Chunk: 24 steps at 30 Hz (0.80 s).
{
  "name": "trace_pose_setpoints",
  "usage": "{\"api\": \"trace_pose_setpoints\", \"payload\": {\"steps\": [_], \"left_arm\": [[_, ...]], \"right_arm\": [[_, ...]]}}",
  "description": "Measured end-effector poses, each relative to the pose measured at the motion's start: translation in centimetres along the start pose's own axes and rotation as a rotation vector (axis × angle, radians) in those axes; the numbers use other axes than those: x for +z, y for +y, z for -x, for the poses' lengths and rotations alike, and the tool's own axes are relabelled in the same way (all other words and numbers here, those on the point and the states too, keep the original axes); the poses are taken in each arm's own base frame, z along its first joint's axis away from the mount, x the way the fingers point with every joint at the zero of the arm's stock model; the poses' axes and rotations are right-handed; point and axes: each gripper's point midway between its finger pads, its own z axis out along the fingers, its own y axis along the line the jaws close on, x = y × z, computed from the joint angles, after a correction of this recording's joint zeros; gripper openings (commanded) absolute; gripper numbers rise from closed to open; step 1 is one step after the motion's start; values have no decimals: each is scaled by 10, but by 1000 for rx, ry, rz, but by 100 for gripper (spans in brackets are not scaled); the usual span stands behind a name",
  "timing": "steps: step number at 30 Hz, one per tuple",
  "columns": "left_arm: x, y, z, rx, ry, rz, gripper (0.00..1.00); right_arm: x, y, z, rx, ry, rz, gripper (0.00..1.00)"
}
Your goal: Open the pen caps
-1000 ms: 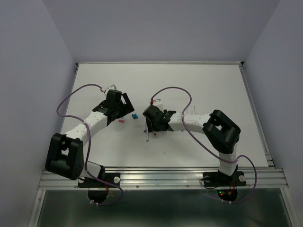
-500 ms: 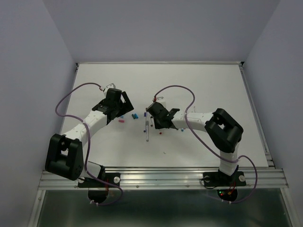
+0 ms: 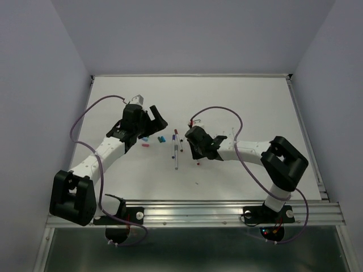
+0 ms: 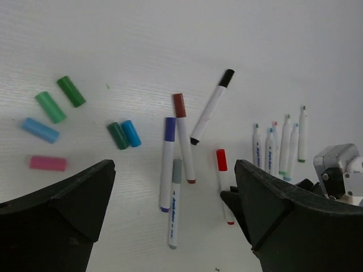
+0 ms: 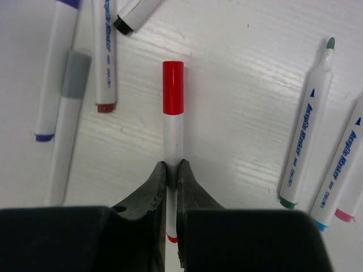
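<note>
My left gripper next needs to grab the red cap to open the pen, leaving the pen's white body to my right gripper.
A red-capped pen (image 5: 173,136) lies on the white table, its red cap (image 5: 173,95) still on and pointing away from my right gripper (image 5: 172,165), which is shut on the white barrel. Capped pens lie to its left: purple (image 4: 169,129), brown (image 4: 180,105), grey (image 4: 177,170) and black (image 4: 227,77). Loose pen caps (image 4: 51,106) in green, blue and pink lie further left, two more (image 4: 125,135) beside the pens. My left gripper (image 4: 174,175) hovers open above the pens, touching nothing. From above, the left gripper (image 3: 152,122) and right gripper (image 3: 199,154) flank the pens (image 3: 174,150).
Several uncapped pens (image 4: 278,147) lie side by side right of the red pen, their tips bare (image 5: 309,130). The right arm's wrist (image 4: 337,164) shows at the lower right of the left wrist view. A table rail (image 3: 193,212) runs along the near edge.
My right gripper has moved slightly right and is shut on the red pen's barrel. My left gripper has lifted and shifted slightly toward the far side, still open.
</note>
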Motion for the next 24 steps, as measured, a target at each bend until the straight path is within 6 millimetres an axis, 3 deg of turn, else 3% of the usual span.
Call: {"api": "trace_pose_setpoints", "payload": {"steps": [4,11,18,24], "left_arm": [[-7,-31,-2,12,9,-160,99],[-15,-75,-10,36,30,-330,99],[-8,-89,-25,26,81,-379,89],[-9,-97,-26,14,82,-405,70]], "right_arm": [[-25,5,8,-1,-44,89,1],[-70,33,52,19,-201,282,1],[-83,45,66,21,-257,355,1],[-88,49,75,29,-291,377,1]]}}
